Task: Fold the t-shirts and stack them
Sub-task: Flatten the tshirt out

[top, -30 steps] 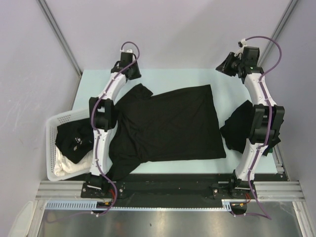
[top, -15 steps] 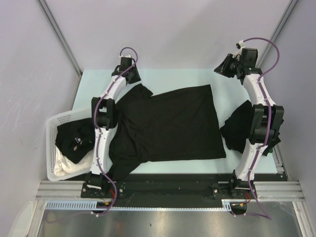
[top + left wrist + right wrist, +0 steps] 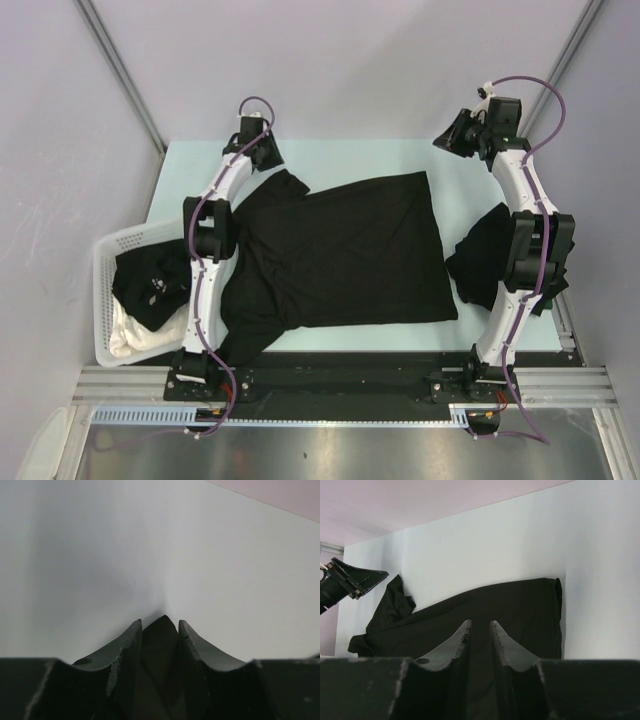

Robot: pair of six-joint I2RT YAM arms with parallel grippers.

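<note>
The far sleeve's peak (image 3: 285,174) (image 3: 162,627) is centred to my left gripper's gap but below its fingers. My left gripper should move lower before it closes, because it would miss if it closed now.
A black t-shirt (image 3: 340,250) lies spread flat across the middle of the table, its sleeves toward the left. My left gripper (image 3: 264,152) sits low at that shirt's far sleeve (image 3: 285,183). In the left wrist view a peak of black fabric (image 3: 160,630) shows through the gap between its fingers (image 3: 192,640), but lies below them. My right gripper (image 3: 450,138) hangs raised past the shirt's far right corner, its jaws narrowly parted and empty (image 3: 478,627). The shirt (image 3: 510,610) lies beyond them. A folded black t-shirt (image 3: 480,255) rests beside the right arm. Another black t-shirt (image 3: 150,282) sits crumpled in the basket.
A white lattice basket (image 3: 108,255) stands at the table's left edge, with a white cloth (image 3: 135,335) under the crumpled shirt. The pale table (image 3: 350,160) meets the grey back wall just beyond both grippers. A metal rail runs along the near edge.
My left gripper has come down a little at the sleeve. The shirt body and the right arm have stayed where they were.
</note>
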